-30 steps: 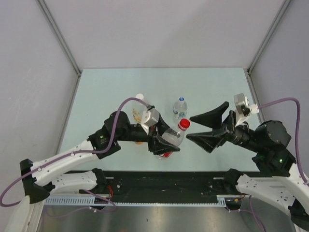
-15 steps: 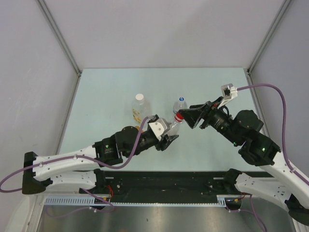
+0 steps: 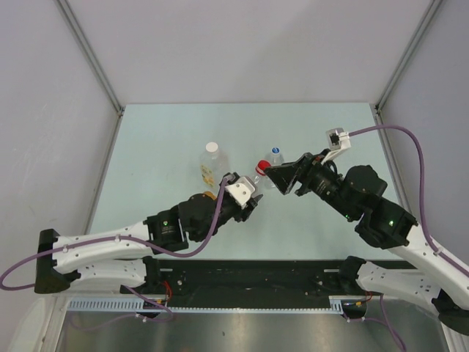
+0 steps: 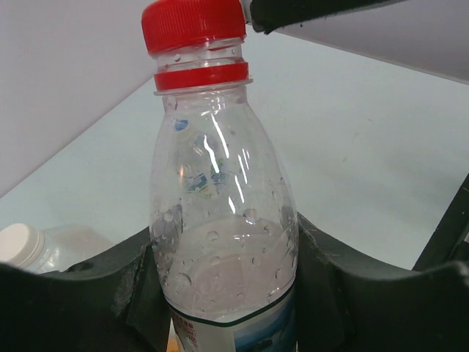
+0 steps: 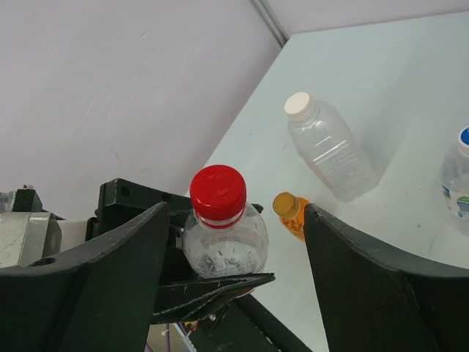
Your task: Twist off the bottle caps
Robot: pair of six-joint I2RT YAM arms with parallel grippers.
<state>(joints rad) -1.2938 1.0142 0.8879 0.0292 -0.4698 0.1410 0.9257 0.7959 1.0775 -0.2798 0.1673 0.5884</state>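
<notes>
The red cap [image 3: 261, 166] needs to be unscrewed, so my right gripper should grab it next by its opposite sides and leave the bottle's neck free.
My left gripper [image 3: 247, 199] is shut on a clear bottle [image 4: 220, 220] with a red label and holds it above the table, tilted toward the right arm. In the left wrist view its fingers [image 4: 352, 293] press both sides of the bottle. The red cap [image 3: 261, 166] sits on the neck, and it also shows in the left wrist view [image 4: 194, 26] and the right wrist view [image 5: 218, 192]. My right gripper [image 3: 272, 174] is open, and in the right wrist view [image 5: 236, 213] its fingers [image 5: 366, 279] stand wide on either side of the cap without touching it.
A white-capped clear bottle [image 3: 212, 160] stands on the table behind the left gripper, also in the right wrist view [image 5: 330, 150]. A blue-capped bottle [image 3: 275, 156] stands behind the right gripper. A small orange bottle with an orange cap [image 5: 287, 204] stands by the left gripper.
My left gripper has lowered the red-capped bottle and swung it back. My right gripper has moved in from the right and now straddles the red cap.
</notes>
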